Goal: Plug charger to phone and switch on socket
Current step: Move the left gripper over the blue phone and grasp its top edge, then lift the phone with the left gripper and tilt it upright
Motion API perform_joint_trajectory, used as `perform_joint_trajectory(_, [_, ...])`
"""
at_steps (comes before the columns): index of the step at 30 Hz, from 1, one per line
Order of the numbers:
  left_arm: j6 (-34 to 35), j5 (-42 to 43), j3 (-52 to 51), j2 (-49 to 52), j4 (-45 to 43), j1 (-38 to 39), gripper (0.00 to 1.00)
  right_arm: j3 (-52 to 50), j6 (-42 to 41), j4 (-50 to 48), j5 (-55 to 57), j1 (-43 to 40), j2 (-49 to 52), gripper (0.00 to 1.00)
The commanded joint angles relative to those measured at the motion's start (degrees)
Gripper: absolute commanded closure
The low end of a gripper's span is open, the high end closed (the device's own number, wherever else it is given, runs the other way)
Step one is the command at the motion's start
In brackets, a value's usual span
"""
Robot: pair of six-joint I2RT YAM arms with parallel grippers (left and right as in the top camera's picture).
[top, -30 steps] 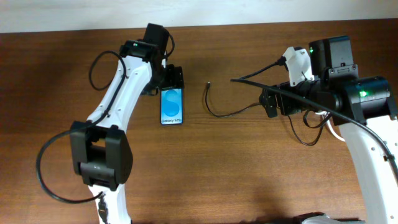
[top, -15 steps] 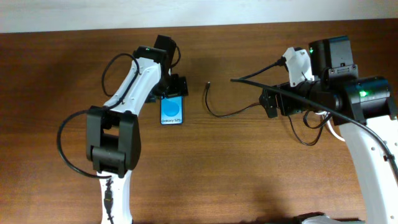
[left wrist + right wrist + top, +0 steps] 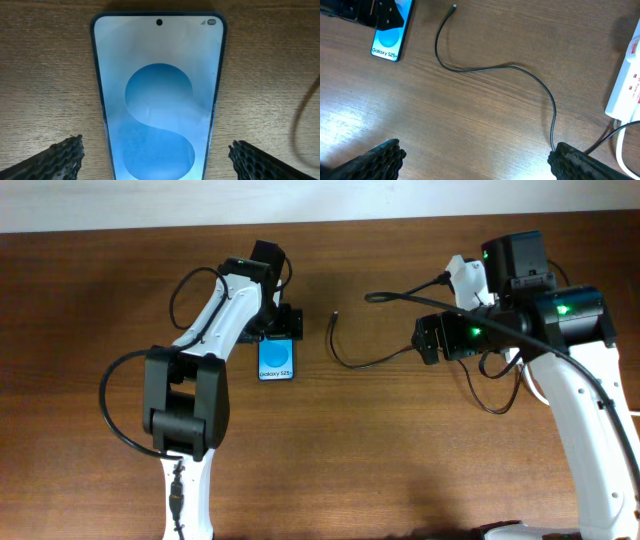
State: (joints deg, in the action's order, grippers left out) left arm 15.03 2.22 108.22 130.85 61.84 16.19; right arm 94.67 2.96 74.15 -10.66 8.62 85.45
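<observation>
My left gripper's finger is still above the screen, so it is too early to close. My left gripper lowers first, then closes on the phone's edge (image 3: 277, 343).
The phone (image 3: 277, 360) lies flat on the wooden table, screen up and lit blue and white; it fills the left wrist view (image 3: 159, 95) and shows small in the right wrist view (image 3: 390, 39). My left gripper (image 3: 157, 155) is open, its fingers astride the phone's end without touching it; from overhead the left gripper (image 3: 279, 325) sits over the phone's far end. The charger cable (image 3: 345, 360) curves across the table, its plug tip (image 3: 454, 6) free to the right of the phone. My right gripper (image 3: 477, 157) is open and empty above the cable. The socket (image 3: 627, 80) shows at the right edge.
A thick white cord (image 3: 620, 150) leaves the socket toward the table's front. Thicker black robot cables (image 3: 495, 395) loop beside the right arm. The table's far edge (image 3: 400, 222) meets a white wall.
My left arm has lowered and its gripper has settled over the phone's far end. My right arm has shifted slightly left and back.
</observation>
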Motion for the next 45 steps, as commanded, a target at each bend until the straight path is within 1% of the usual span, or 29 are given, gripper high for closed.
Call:
perform_joint_trajectory(1, [-1.36,0.7,0.57,0.96,-0.13,0.33,0.01,0.74,-0.5,0.02,-0.81,0.33,0.26,0.02])
perform_joint_trajectory(11, [-1.9,0.55,0.57,4.48,-0.55,0.96,0.01,0.74,-0.5,0.02,-0.81,0.33,0.26,0.02])
perform_joint_trajectory(21, [-1.86,0.52,0.57,4.52,-0.7,0.98,0.0,0.74,-0.5,0.02,-0.98,0.33,0.26,0.02])
perform_joint_trajectory(27, [-1.84,0.52,0.57,4.57,-0.72,0.96,0.08,0.74,-0.5,0.04,-0.98,0.33,0.26,0.02])
perform_joint_trajectory(40, [-1.57,0.31,0.57,4.57,-1.42,0.96,0.1,0.74,-0.5,0.04,-0.98,0.33,0.26,0.02])
perform_joint_trajectory(44, [-0.07,0.35,0.57,4.57,-1.6,0.96,0.17,0.74,-0.5,0.04,-0.98,0.33,0.26,0.02])
perform_joint_trajectory(45, [-0.07,0.35,0.57,4.57,-1.77,0.96,0.21,0.74,-0.5,0.02,-0.98,0.33,0.26,0.02])
